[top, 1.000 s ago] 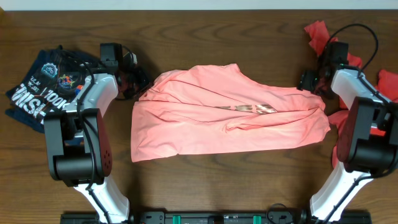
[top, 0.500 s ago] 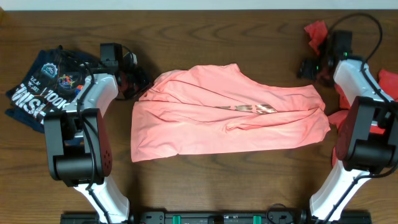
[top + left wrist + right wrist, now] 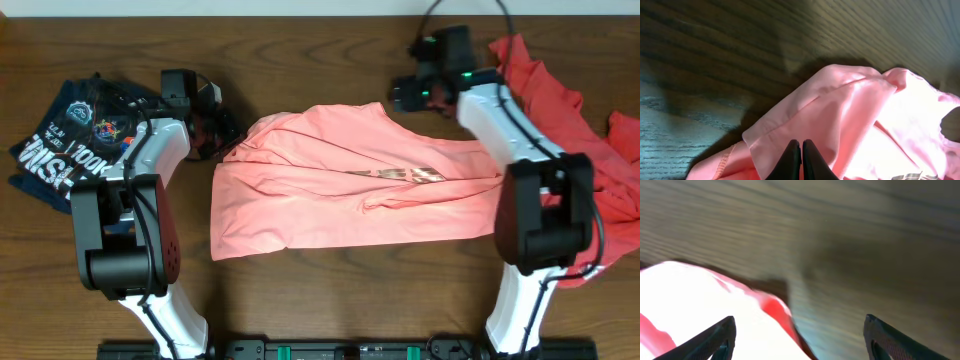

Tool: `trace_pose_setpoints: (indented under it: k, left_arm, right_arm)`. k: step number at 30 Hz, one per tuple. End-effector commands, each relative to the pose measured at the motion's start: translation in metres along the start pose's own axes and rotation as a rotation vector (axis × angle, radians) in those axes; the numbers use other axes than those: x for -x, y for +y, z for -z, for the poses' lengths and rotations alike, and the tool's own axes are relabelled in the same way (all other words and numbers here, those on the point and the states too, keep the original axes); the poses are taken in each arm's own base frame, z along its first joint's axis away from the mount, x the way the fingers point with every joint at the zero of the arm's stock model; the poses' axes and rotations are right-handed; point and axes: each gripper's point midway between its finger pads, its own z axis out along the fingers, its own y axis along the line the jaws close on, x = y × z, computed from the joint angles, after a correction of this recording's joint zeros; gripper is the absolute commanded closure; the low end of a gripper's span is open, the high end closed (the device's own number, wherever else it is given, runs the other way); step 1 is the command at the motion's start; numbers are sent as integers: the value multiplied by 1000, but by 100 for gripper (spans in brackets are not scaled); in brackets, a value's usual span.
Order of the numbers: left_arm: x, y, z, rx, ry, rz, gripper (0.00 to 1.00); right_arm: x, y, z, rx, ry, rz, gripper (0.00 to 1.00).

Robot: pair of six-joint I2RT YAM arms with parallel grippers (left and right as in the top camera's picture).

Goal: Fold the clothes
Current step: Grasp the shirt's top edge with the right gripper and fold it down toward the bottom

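Note:
My right gripper will next grab the far edge (image 3: 378, 109) of the coral-pink shirt (image 3: 360, 185), opposite my left gripper's corner, to fold that edge over.
A coral-pink shirt (image 3: 360, 185) lies crumpled flat across the middle of the table, with a small print near its centre. My left gripper (image 3: 225, 135) sits at the shirt's upper left corner. In the left wrist view its fingers (image 3: 801, 150) are shut on a fold of the pink shirt (image 3: 850, 110). My right gripper (image 3: 405, 95) hovers just beyond the shirt's top edge, right of centre. In the right wrist view its fingers (image 3: 800, 335) are wide open and empty, with the shirt's edge (image 3: 700, 310) at lower left. That view is blurred.
A dark printed shirt (image 3: 65, 135) lies bunched at the far left. A pile of red clothes (image 3: 565, 110) spreads along the right edge, under the right arm. The table (image 3: 330, 300) is dark wood.
My right arm has swung left from the shirt's right end to above its top edge, uncovering the red clothes. The left arm and the pink shirt have not moved.

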Motion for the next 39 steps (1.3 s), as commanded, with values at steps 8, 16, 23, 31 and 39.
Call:
trace_pose_setpoints:
  k: [8,16,23,31,39]
  left_arm:
    - [3,2,0,11,-7,-19,94]
    - [3,2,0,11,-7,-30,94]
    - [3,-1,8,9,-12,-32,94]
    - [-14,-19,55,15,0,-50,94]
    - [-61,13,80,208,137,33,94]
  right_arm:
    - [-17,38,-59,12,-1,-16,28]
    - [-24,27,-63,-45,17,-69,99]
    - [-5,9,-21,-153,4,-86,99]
    - [-9,19,51,-166,70,-88,99]
    - [-82,21,79,-207,371,-89,99]
